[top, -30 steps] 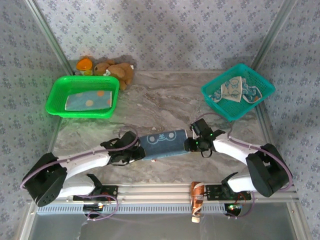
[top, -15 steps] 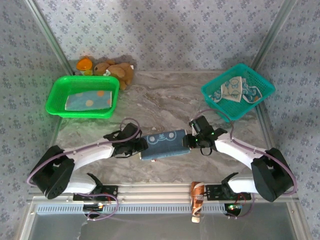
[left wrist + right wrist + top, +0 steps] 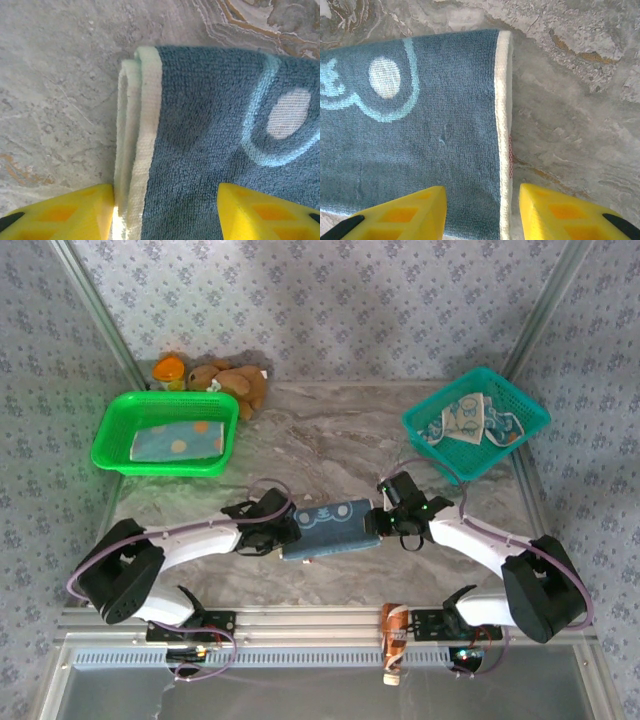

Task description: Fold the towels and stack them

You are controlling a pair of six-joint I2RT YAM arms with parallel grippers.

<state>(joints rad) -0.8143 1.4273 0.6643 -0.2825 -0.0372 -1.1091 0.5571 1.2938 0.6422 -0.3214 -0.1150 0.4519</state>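
The blue-grey towel has to stay folded for stacking in the green basket, so the left gripper should next pinch all folded layers at the blue-grey towel's cream-edged end.
A blue-grey towel with a pale blue face print lies folded into a narrow strip on the marble table, between the two arms. My left gripper is at its left end; in the left wrist view it is open, its yellow fingers straddling the cream-edged folded layers. My right gripper is at the right end, open too, with the towel's cream hem between its fingers. A blue polka-dot towel lies in the green basket. A pale towel with blue motifs sits crumpled in the teal basket.
The green basket stands at the back left and the teal basket at the back right. A brown plush toy and an orange item lie behind the green basket. A small orange-brown object rests on the front rail.
My left arm has swung forward and right until its gripper reached the blue-grey towel's left end, its jaws widening a little. The right gripper and the towel have hardly moved.
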